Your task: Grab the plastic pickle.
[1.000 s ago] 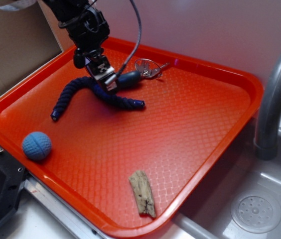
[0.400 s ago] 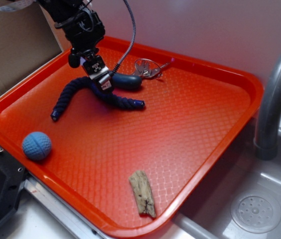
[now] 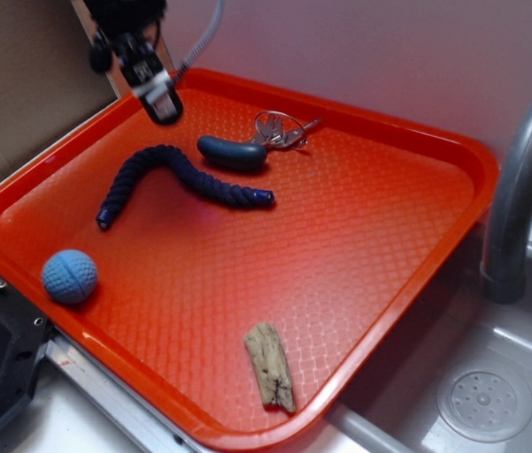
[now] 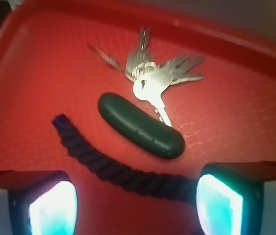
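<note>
The pickle curves away at its rounded ends, so next my gripper should grab the plastic pickle (image 3: 233, 152) by its long facing sides.
The plastic pickle (image 3: 233, 152) (image 4: 140, 125) is a smooth dark green sausage shape lying flat on the orange tray (image 3: 370, 226), just left of a bunch of keys (image 3: 281, 128) (image 4: 150, 73). My gripper (image 3: 153, 90) (image 4: 135, 205) hangs raised above the tray's far left corner, up and left of the pickle, apart from it. It is open, with nothing between its two fingers (image 4: 52, 208). In the wrist view the pickle lies ahead of the jaws, beyond the rope.
A twisted navy rope (image 3: 181, 175) (image 4: 113, 166) curves in front of the pickle. A blue textured ball (image 3: 69, 276) sits near the tray's left edge and a piece of wood (image 3: 270, 366) near its front rim. A sink with a grey faucet (image 3: 521, 179) is at the right.
The gripper has lifted and drawn back to the upper left, away from the pickle and rope. The pickle stays on the tray, now fully uncovered.
</note>
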